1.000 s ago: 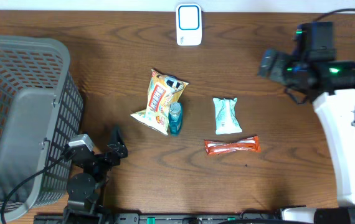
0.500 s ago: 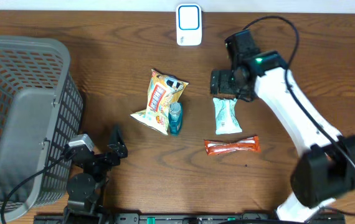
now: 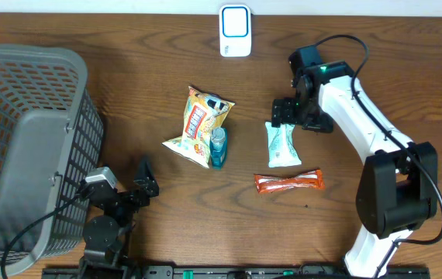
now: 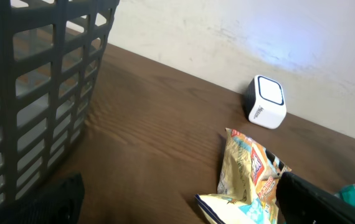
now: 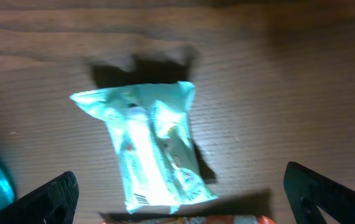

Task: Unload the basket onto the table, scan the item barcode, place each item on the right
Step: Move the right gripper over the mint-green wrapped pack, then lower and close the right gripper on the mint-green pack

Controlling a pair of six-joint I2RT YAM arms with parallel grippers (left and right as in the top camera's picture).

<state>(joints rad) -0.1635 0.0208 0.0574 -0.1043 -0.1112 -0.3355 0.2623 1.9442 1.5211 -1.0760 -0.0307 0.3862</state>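
The red-wrapped bar lies close to the near end of the mint-green packet and the far end is clear, so my right gripper will next grab the packet by its far end [image 3: 279, 132].
A mint-green packet [image 3: 282, 145] lies flat right of the table's middle, and in the right wrist view the mint-green packet [image 5: 151, 149] shows a small barcode [image 5: 141, 199] at its near corner. My right gripper [image 3: 286, 116] hovers open over its far end; the same gripper [image 5: 177, 186] has its fingers [image 5: 50, 200] spread wide on both sides, touching nothing. The white scanner [image 3: 235, 31] stands at the back edge, also visible as the scanner [image 4: 266, 102] from the left wrist. My left gripper [image 3: 145, 182] rests open and empty at the front left.
A yellow chips bag [image 3: 199, 124] with a blue bottle [image 3: 218, 147] against it lies mid-table. An orange-red bar [image 3: 288, 182] sits just in front of the mint packet. A large grey basket [image 3: 27, 147] fills the left side.
My right arm has swung in from the far right and settled lower over the mint-green packet. The left arm and all items stayed put.
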